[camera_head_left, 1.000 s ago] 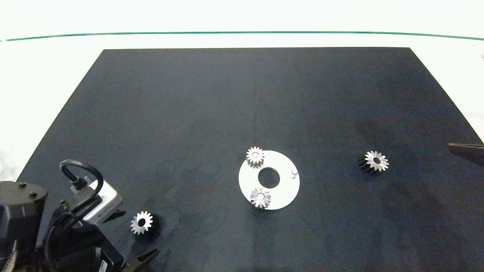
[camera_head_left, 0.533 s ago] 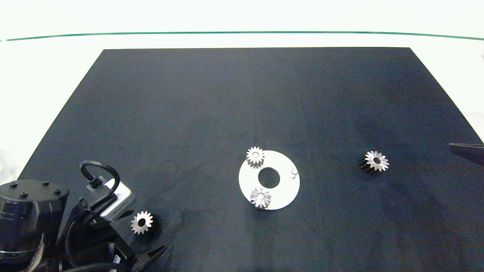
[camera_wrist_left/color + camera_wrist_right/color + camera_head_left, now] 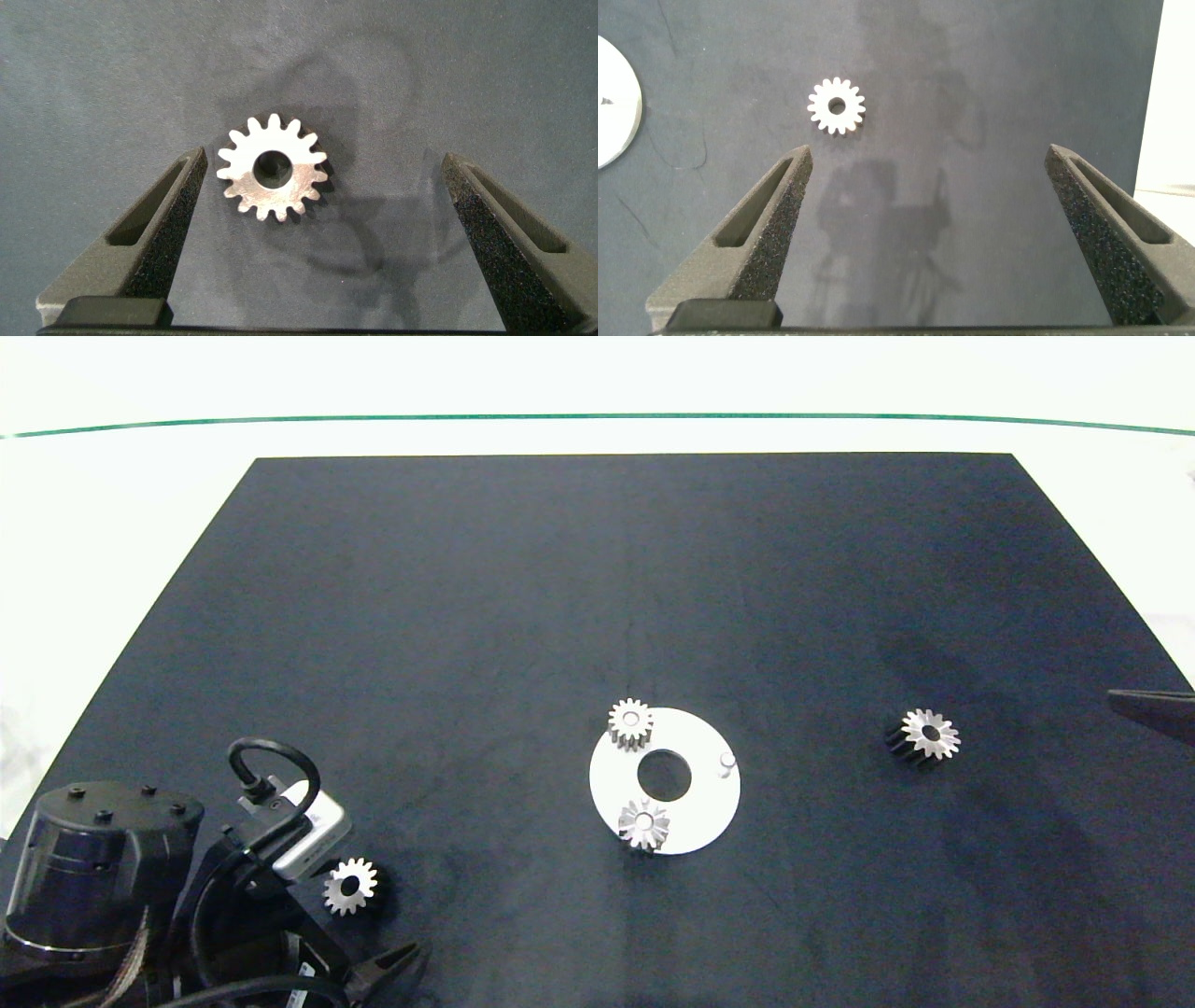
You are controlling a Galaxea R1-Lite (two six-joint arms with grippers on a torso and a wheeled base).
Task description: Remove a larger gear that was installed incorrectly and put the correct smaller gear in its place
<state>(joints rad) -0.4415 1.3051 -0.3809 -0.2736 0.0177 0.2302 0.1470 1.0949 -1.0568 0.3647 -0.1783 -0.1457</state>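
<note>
My left gripper grabs the smaller gear by its toothed rim (image 3: 335,889) next, since this leaves the gear's hole free for the bare peg (image 3: 727,763).
The larger gear (image 3: 643,823), star-like with long teeth, sits on the near edge of the white ring plate (image 3: 705,803). A short-toothed gear (image 3: 630,721) sits on the plate's far-left edge, and a bare peg (image 3: 727,763) stands at its right. A smaller gear (image 3: 350,887) (image 3: 273,168) lies flat on the mat at the near left. My left gripper (image 3: 324,159) hangs open over it, one finger on each side, touching nothing. Another small gear (image 3: 929,735) (image 3: 836,105) lies at the right, ahead of my open right gripper (image 3: 929,152).
The black mat (image 3: 597,597) covers most of the white table. My left arm (image 3: 103,859) fills the near-left corner. Only the right arm's finger (image 3: 1153,709) shows at the right edge. The plate's rim (image 3: 612,112) shows in the right wrist view.
My left arm has come down over the near-left small gear. The gears, the plate and the right arm have stayed put.
</note>
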